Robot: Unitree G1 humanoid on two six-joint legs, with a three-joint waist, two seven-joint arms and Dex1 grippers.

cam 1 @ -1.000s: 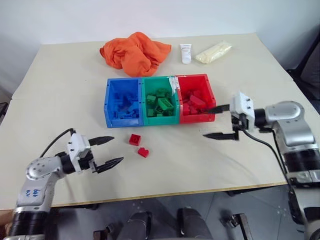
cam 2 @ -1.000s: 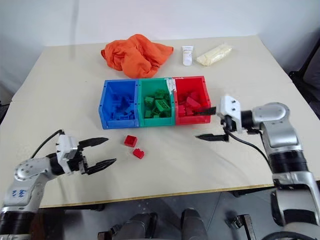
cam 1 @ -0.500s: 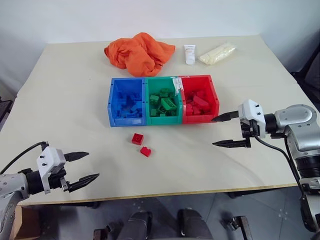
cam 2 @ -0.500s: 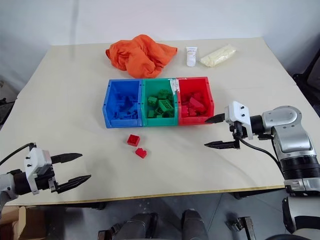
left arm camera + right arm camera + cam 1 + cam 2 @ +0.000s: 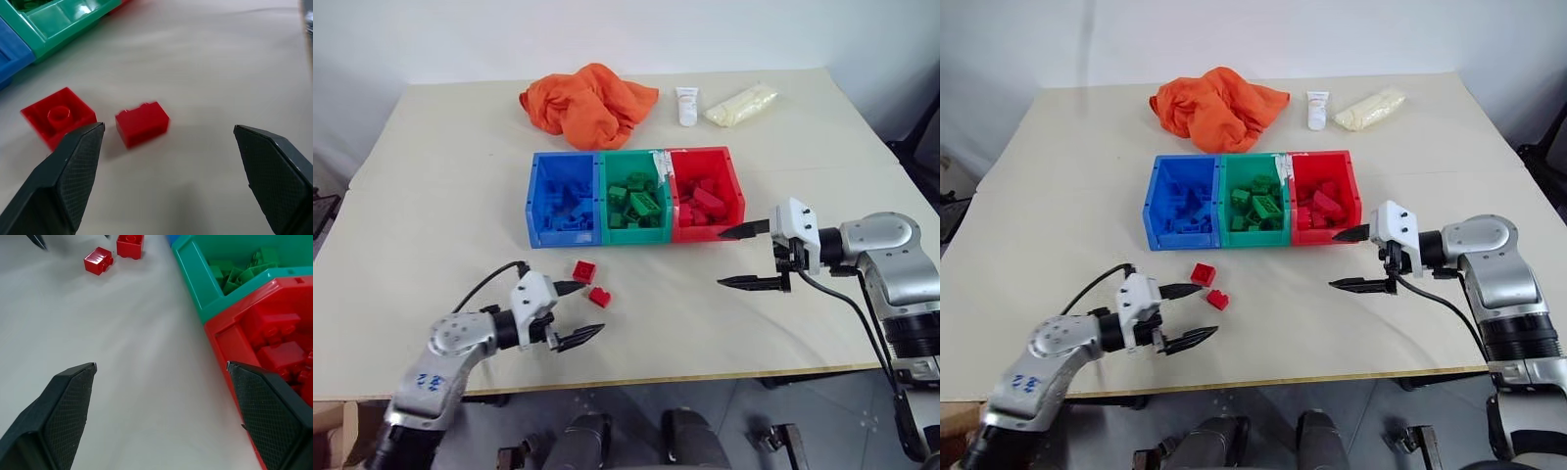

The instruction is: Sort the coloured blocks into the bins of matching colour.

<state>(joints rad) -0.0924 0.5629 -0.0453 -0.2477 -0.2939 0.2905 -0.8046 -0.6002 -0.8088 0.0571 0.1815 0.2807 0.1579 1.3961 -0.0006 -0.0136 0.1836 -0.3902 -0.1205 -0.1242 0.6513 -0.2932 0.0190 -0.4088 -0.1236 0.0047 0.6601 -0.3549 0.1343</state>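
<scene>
My left gripper should move about 3 cm toward the tipped red block and about 1 cm down next, and only then close on it. Bare tabletop shows between my fingers and the tipped red block [image 5: 599, 297], so closing now would miss.
Two red blocks lie on the table in front of the bins: one upside down, one on its side [image 5: 599, 296]. My left gripper [image 5: 593, 307] is open just short of them; in the left wrist view the tipped block [image 5: 142, 123] sits ahead between the fingers and the upside-down one [image 5: 58, 116] lies by one fingertip. The joined bins stand mid-table: blue [image 5: 563, 237], green [image 5: 639, 233] and red [image 5: 705, 152], each holding bricks of its colour. My right gripper [image 5: 720, 258] is open and empty beside the red bin's front corner [image 5: 230, 340].
An orange cloth [image 5: 587, 103], a white tube [image 5: 686, 105] and a pale packet [image 5: 737, 102] lie at the back of the table. The table's front edge [image 5: 636, 377] runs close behind my left gripper.
My left gripper swung out toward the left front corner, then came back right and now sits close to the two red blocks. The right gripper has barely moved. The camera view shifted slightly.
</scene>
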